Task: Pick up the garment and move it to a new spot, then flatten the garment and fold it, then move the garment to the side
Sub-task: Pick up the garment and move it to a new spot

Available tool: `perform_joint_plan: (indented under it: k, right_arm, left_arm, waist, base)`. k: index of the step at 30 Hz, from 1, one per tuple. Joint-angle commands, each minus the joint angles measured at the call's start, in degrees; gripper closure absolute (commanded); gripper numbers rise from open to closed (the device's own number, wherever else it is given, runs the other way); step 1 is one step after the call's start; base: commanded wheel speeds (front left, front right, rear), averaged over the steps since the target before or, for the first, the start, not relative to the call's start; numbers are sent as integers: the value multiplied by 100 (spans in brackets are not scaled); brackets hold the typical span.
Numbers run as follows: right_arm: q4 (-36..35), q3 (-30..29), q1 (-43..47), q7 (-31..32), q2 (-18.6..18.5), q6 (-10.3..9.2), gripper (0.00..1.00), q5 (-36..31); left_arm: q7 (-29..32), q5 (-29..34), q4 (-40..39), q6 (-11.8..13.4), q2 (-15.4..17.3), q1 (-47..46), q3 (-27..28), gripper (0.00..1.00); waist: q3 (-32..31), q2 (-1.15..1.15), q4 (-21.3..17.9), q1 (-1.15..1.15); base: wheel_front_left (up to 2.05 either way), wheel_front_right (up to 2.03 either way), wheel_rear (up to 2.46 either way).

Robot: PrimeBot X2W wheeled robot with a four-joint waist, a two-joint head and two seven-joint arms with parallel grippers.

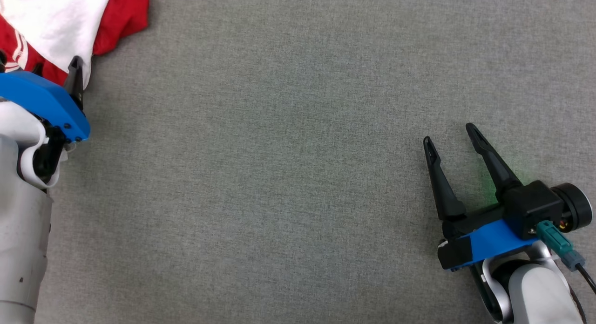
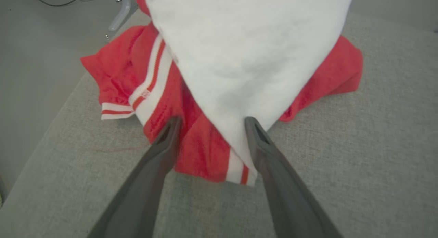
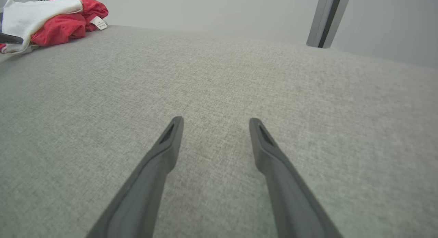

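I will grip the garment next with my left gripper by its raised white fold (image 1: 83, 72) (image 2: 236, 127), to move it to a new spot.
A crumpled red garment (image 1: 118, 21) with white stripes and a large white panel lies bunched at the table's far left corner; it also appears as the garment (image 2: 246, 53) and, far off, the garment (image 3: 58, 26). My left gripper (image 1: 39, 63) is open at its near edge. In the left wrist view the left gripper (image 2: 213, 121) has its fingers spread on either side of a fold of red and white cloth, not clamped on it. My right gripper (image 1: 448, 133) stands open over bare table at the lower right, far from the garment; the right gripper (image 3: 216, 120) holds nothing.
The grey fabric-covered table (image 1: 279, 175) stretches wide between the two arms. Its left edge (image 2: 51, 121) drops to the floor right beside the garment, where cables and a metal leg (image 2: 121, 12) stand. A grey post (image 3: 328, 19) rises beyond the far edge.
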Motion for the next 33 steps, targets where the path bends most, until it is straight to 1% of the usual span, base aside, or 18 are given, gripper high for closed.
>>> perform_joint_plan:
  k: [1, 10, 11, 12, 13, 14, 15, 21, 25, 29, 33]
  right_arm:
    - [-33, 7, -29, -25, -17, 1, 0, -52]
    - [-36, 28, -47, -30, -18, 1, 0, -73]
    - [-27, 22, -49, -38, -18, 1, 0, -73]
    - [-17, 12, -56, -49, -18, 1, 0, -70]
    - [-5, 3, -64, -48, -18, 1, 0, -64]
    - [3, -6, -68, -64, -18, 1, 0, -54]
    - [12, -16, -66, -67, -18, 1, 0, -44]
    - [182, -16, -103, -204, -17, 1, 0, 64]
    - [364, 26, -115, -306, -17, 1, 0, 176]
    - [590, 34, -121, -435, -17, 1, 0, 318]
    - [860, 7, -66, -593, -17, 1, 0, 485]
  left_arm:
    - [-137, -17, 60, -29, -30, -193, 9, 0]
    - [-690, -38, 428, -110, -127, -492, 10, 0]
    - [-728, -27, 490, -119, -130, -523, -1, 15]
    - [-777, -16, 548, -127, -128, -561, -11, 51]
    - [-823, -10, 592, -136, -134, -591, -21, 62]
    - [-876, -1, 635, -137, -141, -608, -39, 85]
    - [-950, 25, 662, -157, -124, -620, -73, 100]
    - [-1349, 132, 724, -218, 33, -732, -192, 100]
    - [-1502, 248, 686, -244, 215, -821, -321, 100]
    - [-1572, 423, 552, -255, 423, -913, -504, 100]
    - [-1502, 586, 215, -279, 594, -1066, -733, 100]
  waist:
    - [32, 0, -15, -1]
    - [122, 0, -131, -1]
    - [123, 0, -143, -1]
    - [122, 0, -154, -1]
    - [118, 0, -161, -1]
    - [107, 0, -166, -1]
    - [92, 0, -167, -1]
    - [-111, 0, -142, -1]
    - [-354, 0, -140, -1]
    - [-702, 0, -180, -1]
    - [-1122, 0, -271, -1]
  base:
    - [0, 0, 0]
    - [0, 0, 0]
    - [0, 0, 0]
    - [0, 0, 0]
    - [0, 0, 0]
    - [0, 0, 0]
    - [0, 0, 0]
    - [0, 0, 0]
    - [0, 0, 0]
    - [0, 0, 0]
    - [0, 0, 0]
